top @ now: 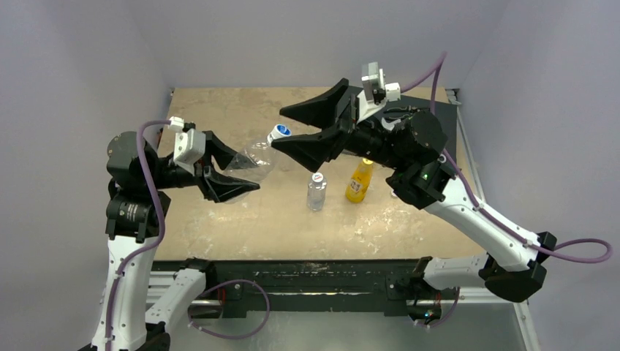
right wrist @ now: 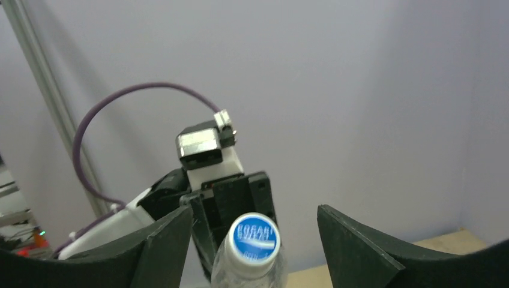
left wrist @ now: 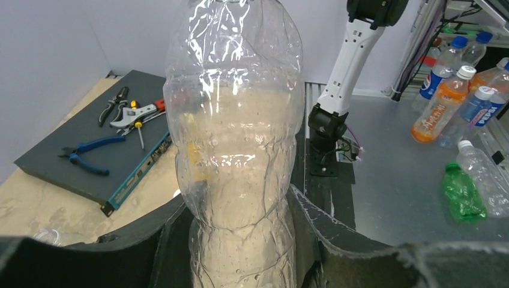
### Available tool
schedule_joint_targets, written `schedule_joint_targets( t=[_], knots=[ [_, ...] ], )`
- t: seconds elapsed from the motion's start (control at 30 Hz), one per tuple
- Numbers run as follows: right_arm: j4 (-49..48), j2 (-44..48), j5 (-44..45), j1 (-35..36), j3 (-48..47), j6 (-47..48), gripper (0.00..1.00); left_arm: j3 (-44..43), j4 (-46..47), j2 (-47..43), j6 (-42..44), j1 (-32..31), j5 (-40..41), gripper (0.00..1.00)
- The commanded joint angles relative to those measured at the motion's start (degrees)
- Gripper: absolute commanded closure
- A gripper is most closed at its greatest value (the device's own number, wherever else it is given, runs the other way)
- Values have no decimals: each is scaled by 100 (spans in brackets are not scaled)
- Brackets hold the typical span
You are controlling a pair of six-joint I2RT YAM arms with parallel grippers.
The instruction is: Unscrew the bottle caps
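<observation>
Next, my right gripper grabs the opposite sides of the blue-topped cap point(top: 278, 133) point(right wrist: 255, 237) to unscrew it.
My left gripper point(top: 245, 170) is shut on the body of a clear crinkled bottle point(top: 252, 157), holding it tilted off the table with its neck up and to the right. In the left wrist view the bottle point(left wrist: 234, 138) fills the space between the black fingers point(left wrist: 348, 240). Its blue-topped cap point(top: 278, 133) sits between the spread jaws of my right gripper point(top: 278, 128), which is open. The right wrist view shows the cap point(right wrist: 255, 237) with a gap to each finger point(right wrist: 360, 246). On the table stand a small clear bottle point(top: 316, 194) with a white cap point(top: 317, 177) and an orange-yellow bottle point(top: 358, 183), its top hidden under the right arm.
In the left wrist view, a dark box point(left wrist: 54, 174) carrying pliers and a wrench lies at the left. Several other bottles point(left wrist: 441, 108) and a green one point(left wrist: 462, 193) lie on the metal surface at the right, beyond the right arm's base point(left wrist: 327, 129).
</observation>
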State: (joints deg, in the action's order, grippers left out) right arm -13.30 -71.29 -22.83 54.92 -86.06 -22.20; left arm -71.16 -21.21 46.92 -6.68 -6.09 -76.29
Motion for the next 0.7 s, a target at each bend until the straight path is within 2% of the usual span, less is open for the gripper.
schedule_joint_targets(
  t=[0.0,0.17,0.27,0.37,0.43,0.5,0.67],
  knots=[
    [18,-1,959,-56,-394,-136,13,-119,-21,-84,195,29,590,100],
    [-136,-279,2451,380,-422,-269,8,13,54,-276,632,29,1737,100],
    [482,-638,3158,734,-1023,-40,9,100,77,-414,1123,28,2372,100],
    [1159,-1030,3518,783,-1670,-136,13,215,169,-530,1310,28,2817,100],
    [1127,-1088,3523,788,-1728,-190,16,249,175,-543,1339,28,2865,100],
    [1004,-1094,3519,790,-1692,-263,21,255,147,-526,1337,28,2861,100],
    [894,-1098,3556,793,-1650,-361,43,284,117,-525,1388,29,2880,100]
  ],
)
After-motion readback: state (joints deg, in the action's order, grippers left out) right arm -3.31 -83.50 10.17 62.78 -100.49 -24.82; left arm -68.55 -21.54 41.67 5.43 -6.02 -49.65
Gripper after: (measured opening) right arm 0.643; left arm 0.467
